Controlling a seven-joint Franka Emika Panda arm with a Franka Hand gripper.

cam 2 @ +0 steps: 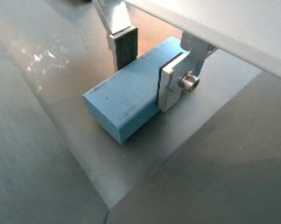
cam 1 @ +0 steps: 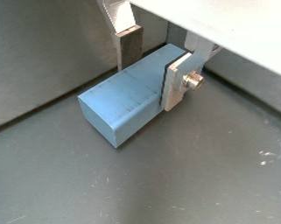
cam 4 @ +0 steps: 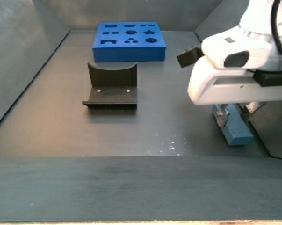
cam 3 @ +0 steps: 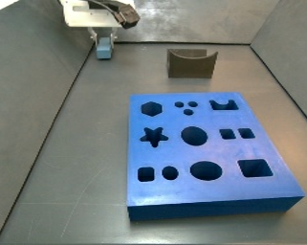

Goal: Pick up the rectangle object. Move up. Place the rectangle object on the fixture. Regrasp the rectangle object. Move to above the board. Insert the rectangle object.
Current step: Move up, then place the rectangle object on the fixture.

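The rectangle object's other end needs to stay free to rest in the fixture. My gripper already holds the object by one end [cam 1: 164,73] and should lift it next.
The rectangle object [cam 1: 122,103] [cam 2: 122,98] is a pale blue bar held a little above the grey floor. My gripper [cam 1: 152,74] [cam 2: 147,72] is closed and holds it around its middle. One silver finger [cam 1: 175,80] rests against the bar's side, while the opposite finger [cam 1: 129,48] rests against the other side. In the side views the gripper [cam 3: 102,36] [cam 4: 231,110] sits low over the bar [cam 3: 103,50] [cam 4: 235,130], near a wall. The brown fixture [cam 3: 190,62] [cam 4: 110,88] stands apart on the floor, with nothing on it. The blue board [cam 3: 175,153] [cam 4: 129,56] lies further off.
Slanted grey walls [cam 3: 41,86] [cam 4: 25,79] enclose the floor, and one runs close beside the bar and gripper. Bare floor lies between the bar, the fixture and the board.
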